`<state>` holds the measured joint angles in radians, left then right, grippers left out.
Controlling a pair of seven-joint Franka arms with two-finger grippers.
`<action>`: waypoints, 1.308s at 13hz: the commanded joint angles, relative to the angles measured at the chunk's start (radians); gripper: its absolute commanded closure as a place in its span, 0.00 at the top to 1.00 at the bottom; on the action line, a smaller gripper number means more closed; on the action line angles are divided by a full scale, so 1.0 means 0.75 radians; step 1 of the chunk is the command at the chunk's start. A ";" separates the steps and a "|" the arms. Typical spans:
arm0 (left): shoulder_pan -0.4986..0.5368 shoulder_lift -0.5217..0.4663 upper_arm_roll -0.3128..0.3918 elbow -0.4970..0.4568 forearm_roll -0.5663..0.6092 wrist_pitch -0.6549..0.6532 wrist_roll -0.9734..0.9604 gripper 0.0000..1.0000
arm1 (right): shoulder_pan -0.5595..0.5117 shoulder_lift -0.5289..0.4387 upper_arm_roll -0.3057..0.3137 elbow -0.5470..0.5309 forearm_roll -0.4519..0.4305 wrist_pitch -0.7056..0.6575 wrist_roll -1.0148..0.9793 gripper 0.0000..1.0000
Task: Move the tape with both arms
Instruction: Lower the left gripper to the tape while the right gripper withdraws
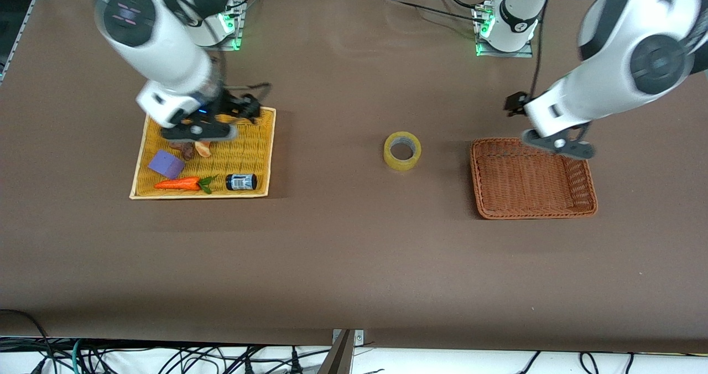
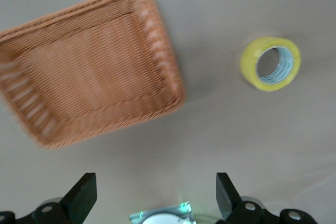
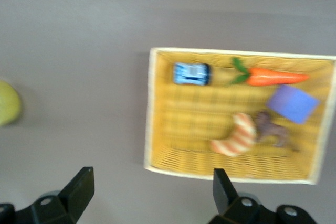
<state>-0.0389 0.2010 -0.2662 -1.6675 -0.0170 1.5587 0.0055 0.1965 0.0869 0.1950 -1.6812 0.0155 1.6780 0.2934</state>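
I will next grip the yellow tape by the side of its ring (image 1: 389, 151) (image 2: 250, 64) with my left gripper to transfer it.
The tape (image 1: 402, 150), a yellowish ring, lies flat on the brown table between the yellow tray and the brown basket. It also shows in the left wrist view (image 2: 270, 64) and at the edge of the right wrist view (image 3: 7, 103). My left gripper (image 1: 558, 145) hangs over the brown basket's edge that lies farther from the front camera; in its wrist view it (image 2: 156, 192) is open and empty. My right gripper (image 1: 196, 132) hangs over the yellow tray; in its wrist view it (image 3: 152, 190) is open and empty.
The brown wicker basket (image 1: 479, 181) at the left arm's end has nothing in it. The yellow tray (image 1: 199, 195) at the right arm's end holds a small dark jar (image 1: 240, 182), a carrot (image 1: 178, 184), a purple block (image 1: 166, 164) and a croissant (image 3: 236, 135).
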 commanded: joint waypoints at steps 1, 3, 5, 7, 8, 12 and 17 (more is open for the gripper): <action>0.003 0.169 -0.088 0.008 -0.026 0.142 -0.042 1.00 | -0.137 -0.101 -0.033 -0.066 0.022 -0.079 -0.298 1.00; -0.022 0.273 -0.166 -0.032 -0.020 0.340 -0.199 1.00 | -0.137 -0.102 -0.139 -0.059 0.018 -0.098 -0.462 1.00; -0.081 0.311 -0.169 -0.185 -0.006 0.594 -0.251 1.00 | -0.135 -0.102 -0.168 -0.055 0.020 -0.108 -0.479 1.00; -0.105 0.321 -0.171 -0.381 -0.006 0.906 -0.253 1.00 | -0.135 -0.102 -0.168 -0.047 0.020 -0.110 -0.477 1.00; -0.122 0.345 -0.169 -0.435 -0.006 1.021 -0.253 1.00 | -0.135 -0.097 -0.168 -0.035 0.020 -0.110 -0.469 1.00; -0.173 0.511 -0.167 -0.452 -0.006 1.261 -0.251 0.98 | -0.133 -0.089 -0.162 -0.012 0.020 -0.110 -0.459 1.00; -0.181 0.513 -0.163 -0.440 -0.004 1.268 -0.251 0.00 | -0.127 -0.085 -0.156 -0.010 0.022 -0.106 -0.455 1.00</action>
<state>-0.1724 0.5974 -0.3909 -2.0069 -0.0170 2.5222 -0.1780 0.0972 0.0272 0.0751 -1.6991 0.0200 1.6047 -0.0520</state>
